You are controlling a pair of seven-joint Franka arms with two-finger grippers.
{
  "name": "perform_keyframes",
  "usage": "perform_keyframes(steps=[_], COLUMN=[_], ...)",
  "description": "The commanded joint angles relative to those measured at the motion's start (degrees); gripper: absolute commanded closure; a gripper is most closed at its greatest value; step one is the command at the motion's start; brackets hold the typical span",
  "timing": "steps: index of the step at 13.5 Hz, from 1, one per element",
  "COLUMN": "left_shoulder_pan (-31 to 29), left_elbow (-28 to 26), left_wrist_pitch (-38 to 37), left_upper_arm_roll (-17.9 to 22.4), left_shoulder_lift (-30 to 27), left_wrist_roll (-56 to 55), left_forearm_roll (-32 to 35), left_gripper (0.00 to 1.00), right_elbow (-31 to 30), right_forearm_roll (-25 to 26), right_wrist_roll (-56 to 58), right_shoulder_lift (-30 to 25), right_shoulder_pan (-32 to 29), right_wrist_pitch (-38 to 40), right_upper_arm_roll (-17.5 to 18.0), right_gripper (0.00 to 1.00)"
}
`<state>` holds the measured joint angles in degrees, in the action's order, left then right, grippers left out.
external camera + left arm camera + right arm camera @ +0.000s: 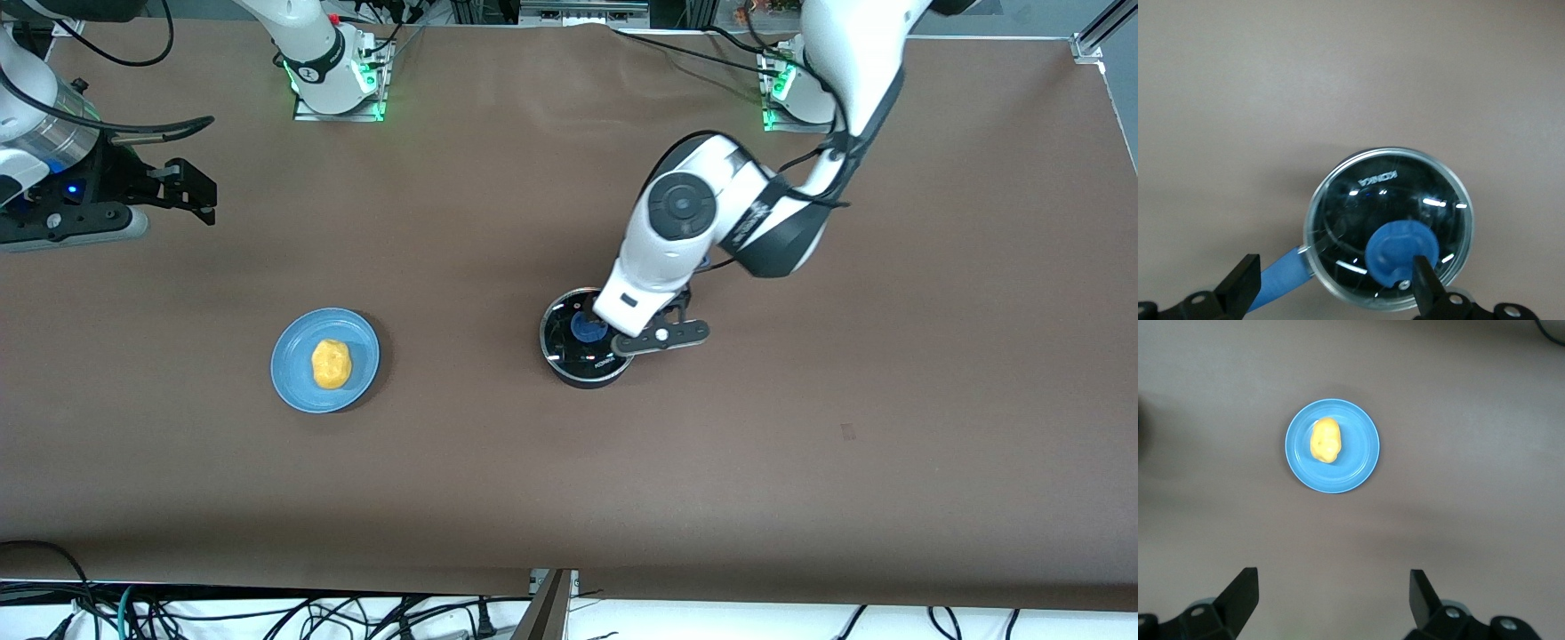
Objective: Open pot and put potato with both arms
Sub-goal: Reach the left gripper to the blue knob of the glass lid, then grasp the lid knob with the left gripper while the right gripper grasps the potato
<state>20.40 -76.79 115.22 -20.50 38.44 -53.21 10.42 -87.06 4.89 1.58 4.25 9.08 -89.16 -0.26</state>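
The glass lid spreads wider than my open fingers, so my left gripper needs to grab the narrow blue knob on top [589, 327] [1401, 253] of the lid next.
The black pot [569, 354] stands mid-table with its glass lid [1391, 200] on and the blue knob [1395, 250] showing. Its blue handle [1281, 280] shows only in the left wrist view. My left gripper [625, 318] is open just above the pot [1335, 283]. One fingertip [1425, 277] is beside the knob, the other is outside the rim by the handle. The yellow potato [331, 364] lies on a light-blue plate [289, 378] toward the right arm's end. My right gripper [191, 194] is open and empty, up in the air at that end, looking down on the potato [1325, 441] and plate [1358, 463].
The brown table cloth [800, 444] covers the whole table. The arm bases [338, 80] stand along the edge farthest from the front camera. Cables [267, 613] hang below the nearest edge.
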Motion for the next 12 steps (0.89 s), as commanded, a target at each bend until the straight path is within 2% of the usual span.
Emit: perform_keyframes(steps=[1,3,5,9,12], left_shoulder_pan=[4.19,7.18,7.90,8.69,8.78], left_elbow=[9.18,11.38,11.83,10.87,9.20], left_wrist_pitch=[-1.23,-1.23,-1.23,-1.32,-1.32], left_upper_arm_roll=[2.21,4.85,4.95,4.95,4.86], left_shoulder_lift=[6.72,8.75,9.72,10.43,9.90], left_wrist_roll=[-2.08,-3.92,-4.45,-5.51,-5.68], left_forearm_roll=[2.94,2.86,2.94,3.03,3.12], left_gripper=[0.00,0.00,0.00,0.00,0.00], right_elbow=[1.37,1.11,1.28,1.02,1.02], right_forearm_roll=[0.73,1.17,1.17,0.29,-4.44], right_wrist_roll=[-0.09,0.00,0.00,2.37,2.55], right_shoulder_lift=[4.86,10.84,13.58,22.62,29.39], right_shoulder_pan=[-0.03,0.24,0.32,0.32,0.85], right_wrist_pitch=[-2.15,-1.55,-3.12,-12.95,-19.98], right_upper_arm_roll=[0.00,0.17,0.26,0.35,0.44], right_gripper=[0.00,0.00,0.00,0.00,0.00])
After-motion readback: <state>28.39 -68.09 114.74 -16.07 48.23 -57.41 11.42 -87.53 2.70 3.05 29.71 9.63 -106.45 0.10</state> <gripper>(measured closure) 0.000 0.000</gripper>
